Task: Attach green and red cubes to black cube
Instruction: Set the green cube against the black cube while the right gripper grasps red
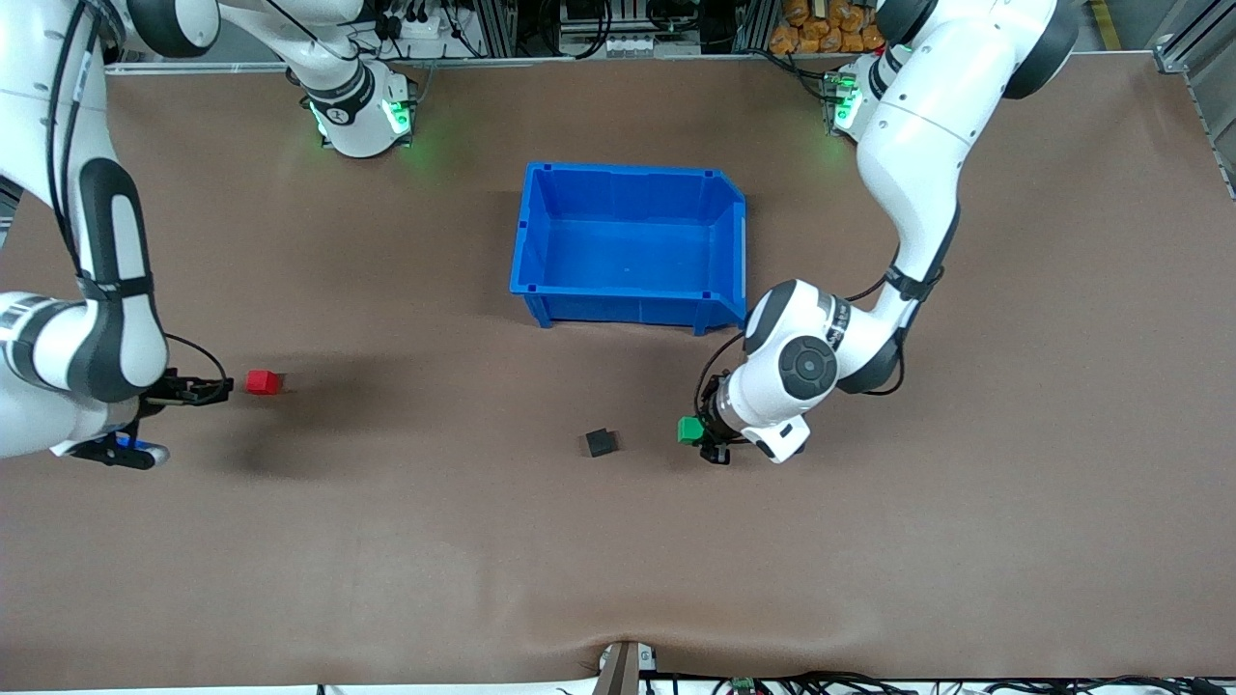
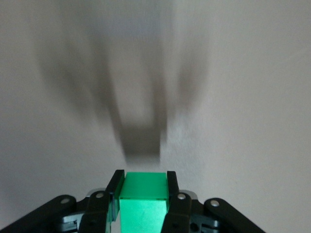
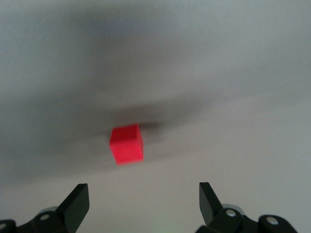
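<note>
The red cube (image 1: 262,382) needs to be grabbed by its opposite sides with my right gripper. One side of it must stay free to meet the black cube (image 1: 600,442).
The green cube (image 1: 688,430) is clamped between the fingers of my left gripper (image 1: 695,434), low over the table and apart from the black cube (image 1: 600,442), on the side toward the left arm's end. In the left wrist view the green cube (image 2: 144,204) fills the shut gripper (image 2: 143,182); the black cube is out of that view. The red cube (image 1: 262,382) lies on the table toward the right arm's end. My right gripper (image 1: 210,390) is open and empty, just short of it. In the right wrist view the red cube (image 3: 127,143) lies ahead of the open gripper (image 3: 143,194).
A large empty blue bin (image 1: 618,307) stands farther from the front camera than the black cube. Brown table surface (image 1: 435,541) spreads around the cubes. A small fixture (image 1: 623,666) sits at the table's near edge.
</note>
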